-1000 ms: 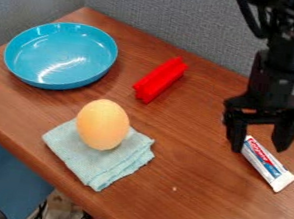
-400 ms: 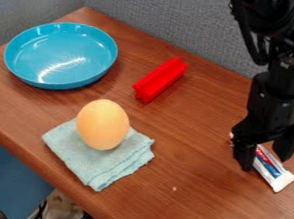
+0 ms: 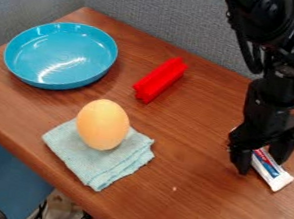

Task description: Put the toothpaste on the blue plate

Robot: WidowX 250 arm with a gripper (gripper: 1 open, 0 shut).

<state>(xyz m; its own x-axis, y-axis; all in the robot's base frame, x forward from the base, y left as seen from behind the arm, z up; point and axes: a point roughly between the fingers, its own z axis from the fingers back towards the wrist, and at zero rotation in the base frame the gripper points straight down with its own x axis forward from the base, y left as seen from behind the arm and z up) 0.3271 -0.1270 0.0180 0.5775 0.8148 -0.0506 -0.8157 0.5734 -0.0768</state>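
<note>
The fingers of my gripper reach down around the tube, close to the wooden table. They would hold the toothpaste if they closed now, so my gripper should close on the toothpaste tube [image 3: 267, 165] now.
The toothpaste [image 3: 275, 175] is a small white tube with red and blue print, lying flat near the table's right edge. My gripper [image 3: 264, 159] stands directly over it, open, with one finger on each side of the tube and the tips close to the table. The upper part of the tube is mostly hidden behind the gripper; its lower part, with some of the print, shows. The blue plate [image 3: 62, 55] is a glossy round dish at the far left of the table, with nothing in it.
A red rectangular block [image 3: 161, 78] lies between the plate and the arm. An orange egg-shaped object [image 3: 102, 124] rests on a pale blue-green cloth [image 3: 97, 152] near the front edge. The wooden table's front and right edges are close by.
The gripper has dropped lower and shifted slightly right over the toothpaste, covering more of the tube. Its jaws have stayed open. Nothing else moved.
</note>
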